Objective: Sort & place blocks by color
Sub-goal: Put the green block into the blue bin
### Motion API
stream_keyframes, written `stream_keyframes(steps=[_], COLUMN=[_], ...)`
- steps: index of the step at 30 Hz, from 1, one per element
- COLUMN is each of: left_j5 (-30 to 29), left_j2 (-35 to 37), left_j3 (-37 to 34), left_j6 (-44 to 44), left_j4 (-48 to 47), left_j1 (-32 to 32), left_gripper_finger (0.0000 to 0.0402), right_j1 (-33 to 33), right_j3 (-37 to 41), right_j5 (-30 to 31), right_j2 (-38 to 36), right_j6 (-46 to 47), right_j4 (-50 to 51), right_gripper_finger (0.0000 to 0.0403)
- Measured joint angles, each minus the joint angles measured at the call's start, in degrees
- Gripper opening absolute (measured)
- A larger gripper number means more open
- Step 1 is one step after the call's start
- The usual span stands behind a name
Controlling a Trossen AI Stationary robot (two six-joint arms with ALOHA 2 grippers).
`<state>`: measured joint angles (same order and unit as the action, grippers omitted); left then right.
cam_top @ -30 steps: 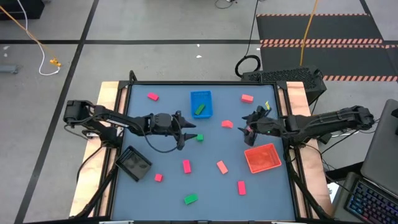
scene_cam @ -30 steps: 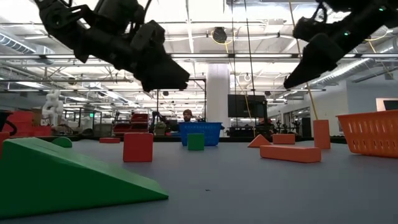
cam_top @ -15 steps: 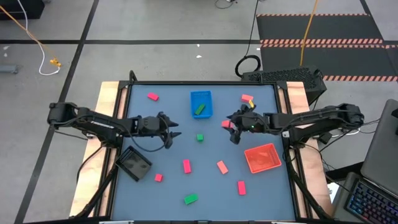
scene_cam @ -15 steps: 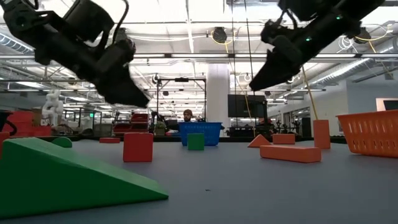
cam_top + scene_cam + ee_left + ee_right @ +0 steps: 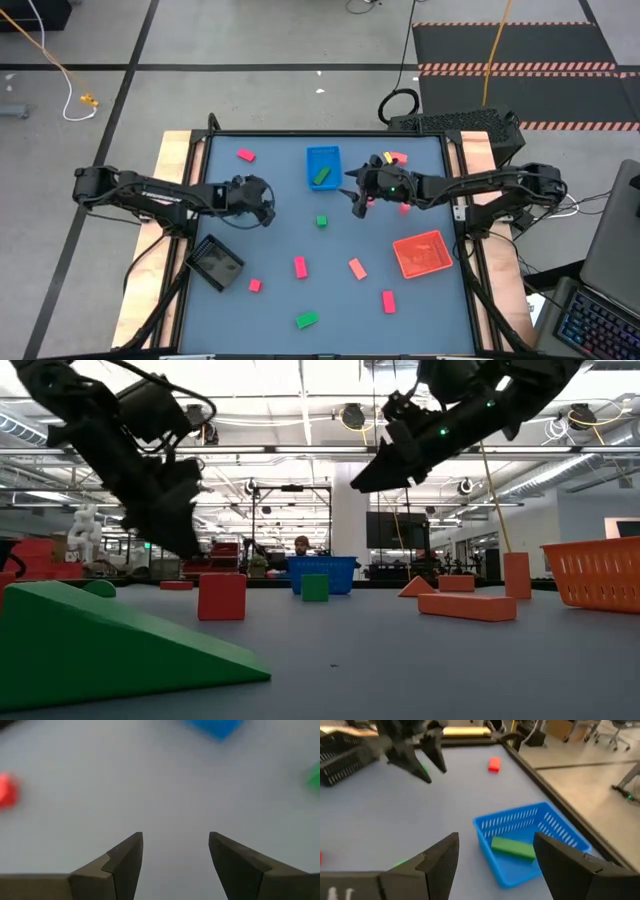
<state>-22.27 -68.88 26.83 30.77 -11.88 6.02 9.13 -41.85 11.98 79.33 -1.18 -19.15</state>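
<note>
Next, my left gripper takes hold of the green block on the left side of the table by its opposite sides to sort the green block into the blue tray [image 5: 323,165].
Small blocks lie flat across the blue-grey table: a green block [image 5: 321,221] mid-table, pink blocks [image 5: 245,155] [image 5: 300,266] and salmon-red blocks [image 5: 357,267] [image 5: 388,300]. Another green block [image 5: 512,847] lies in the blue tray [image 5: 323,165]. My left gripper [image 5: 268,213] hangs open above the table left of the mid-table green block, tipped down, nothing between its fingers [image 5: 127,857]. My right gripper [image 5: 355,203] is open and empty, up in the air just right of the blue tray [image 5: 555,827], pointing at it.
A black tray [image 5: 216,260] sits at the near left and a red tray [image 5: 422,253] at the near right. A green block [image 5: 306,320] and a pink block [image 5: 255,285] lie near the front edge. A salmon block [image 5: 398,158] lies at the far right.
My left gripper has drawn back toward the table's left edge, away from the mid-table green block, sinking a little and tipping nose-down. My right gripper has travelled toward the table's left, from behind the red tray to beside the blue tray. No block has moved.
</note>
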Motion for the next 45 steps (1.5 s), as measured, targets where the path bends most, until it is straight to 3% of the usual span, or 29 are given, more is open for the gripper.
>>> stream_keyframes(steps=[8, 14, 19, 34, 40, 45], left_j5=[1.94, 7.99, 8.73, 10.44, 10.32, 11.42], left_j2=[-0.02, -0.02, -0.07, -0.1, -0.09, 0.13], left_j3=[9.5, 12.39, 10.6, 6.19, 3.02, -0.09], left_j6=[12.97, 13.42, 10.22, 4.0, 5.07, 3.83], left_j4=[-28.98, -36.19, -41.09, -36.86, -36.63, -31.19], left_j1=[0.36, 0.36, 0.39, 0.64, 3.57, 5.36], left_gripper_finger=[0.023, 0.023, 0.023, 0.023, 0.023, 0.023], right_j1=[1.09, 1.09, 1.09, 0.91, 0.91, 0.91], right_j3=[0.0, 0.0, 0.0, 0.02, 0.02, 0.02], right_j5=[-1.78, -1.74, -1.75, -1.78, -1.78, -1.78], right_j2=[-0.24, -1.42, -3.73, -7.91, -7.89, -7.89], right_j6=[-3.24, -4.81, -5.57, -4.05, -4.06, -4.11], right_j4=[-0.78, 1.48, 5.03, 10.22, 10.59, 10.62], right_gripper_finger=[0.0251, 0.0251, 0.0251, 0.0251, 0.0251, 0.0251])
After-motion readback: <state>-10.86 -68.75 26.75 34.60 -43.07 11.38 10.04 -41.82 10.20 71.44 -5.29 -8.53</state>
